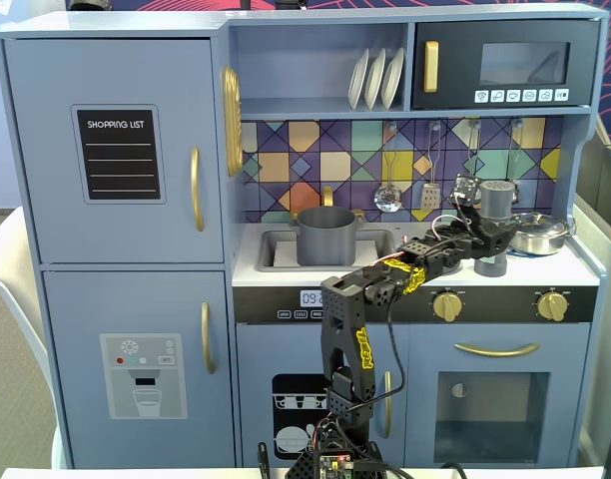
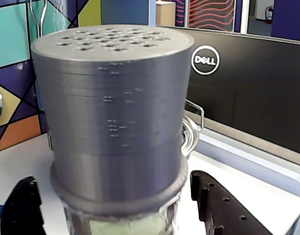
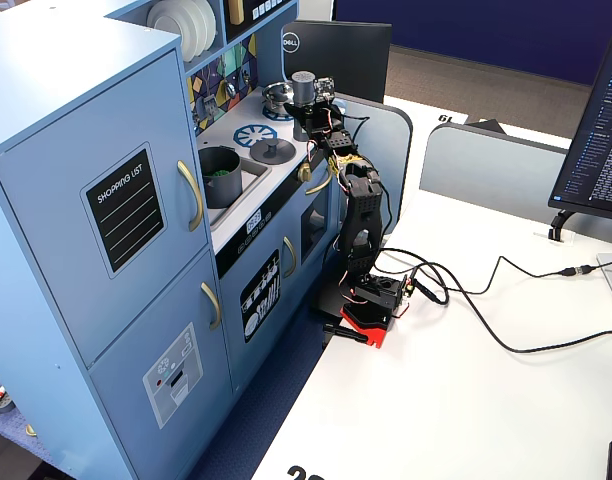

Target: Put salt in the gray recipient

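The gripper will next pick up the salt by its lower body [image 1: 492, 261], so the salt's perforated top [image 1: 498, 187] stays free to sprinkle into the gray recipient.
The salt [image 1: 497, 203] is a tall gray shaker with a perforated top, standing upright on the right end of the counter. In the wrist view the salt [image 2: 113, 107] fills the middle, with a pale green label at its bottom edge. My gripper [image 2: 111, 178] is open and straddles its lower body, a narrow gap showing at each black finger [image 2: 221, 205]. The gray recipient [image 1: 325, 235] is a dark pot standing in the sink, to the left of the gripper [image 1: 492, 241] in a fixed view. From the side, the recipient [image 3: 221, 175] shows something green inside.
A shiny steel pan [image 1: 538, 232] sits just right of the shaker, against the counter's end wall. A flat gray lid with a knob [image 3: 271, 150] lies on the stove between sink and shaker. Utensils hang on the tiled back wall [image 1: 385, 160]. A Dell monitor [image 2: 248, 93] stands beyond the counter.
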